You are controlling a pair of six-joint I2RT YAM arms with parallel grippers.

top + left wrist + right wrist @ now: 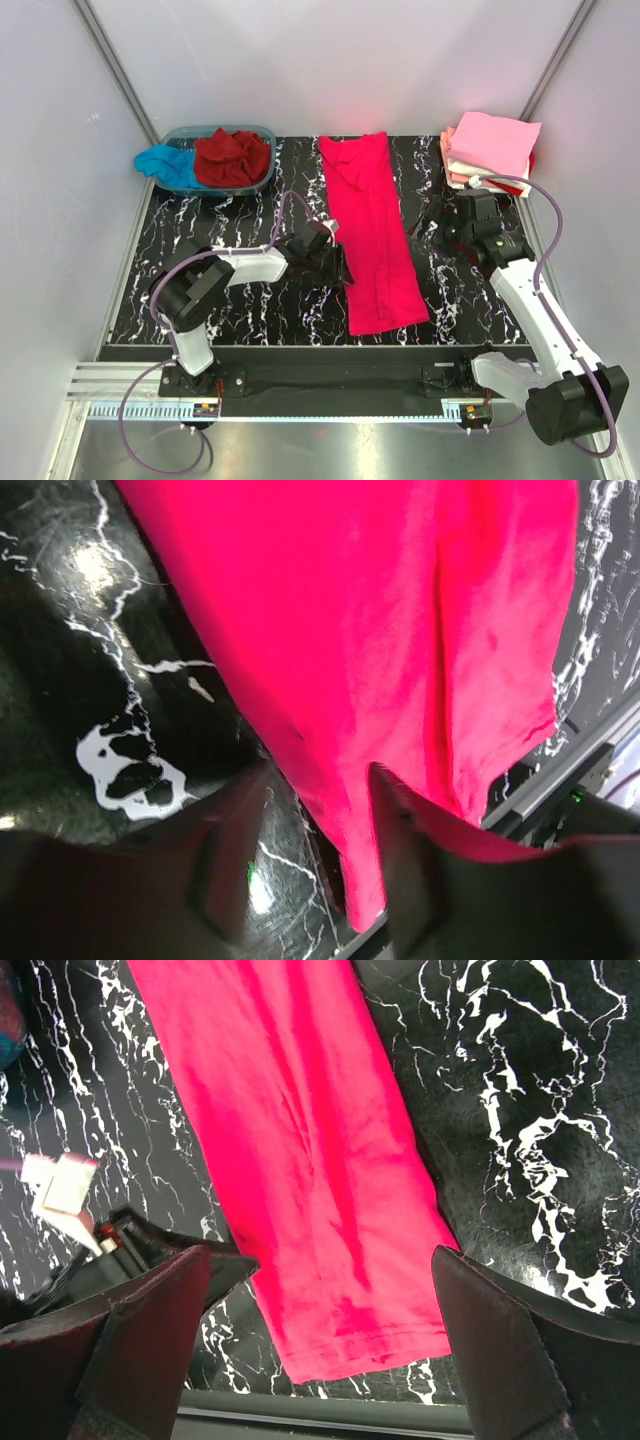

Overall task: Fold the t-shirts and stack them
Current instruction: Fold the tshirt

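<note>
My right gripper should next grab the folded t-shirt's near-end corner, opposite its edge at my left gripper, to fold that end over lengthwise.
A bright pinkish-red t-shirt [372,235] lies folded into a long narrow strip down the middle of the black marbled table [250,310]. My left gripper [335,265] is low at the strip's left edge, about halfway along. In the left wrist view it [320,775] is open, with the shirt's edge [350,630] between the fingers. My right gripper [440,226] is just right of the strip. In the right wrist view it [322,1260] is wide open and empty above the shirt's near end [330,1210].
A clear blue-tinted tub [262,180] at the back left holds a dark red tee [232,156], and a turquoise tee [165,165] hangs over its left side. A folded stack [492,148] with a pale pink tee on top sits at the back right. White walls enclose the table.
</note>
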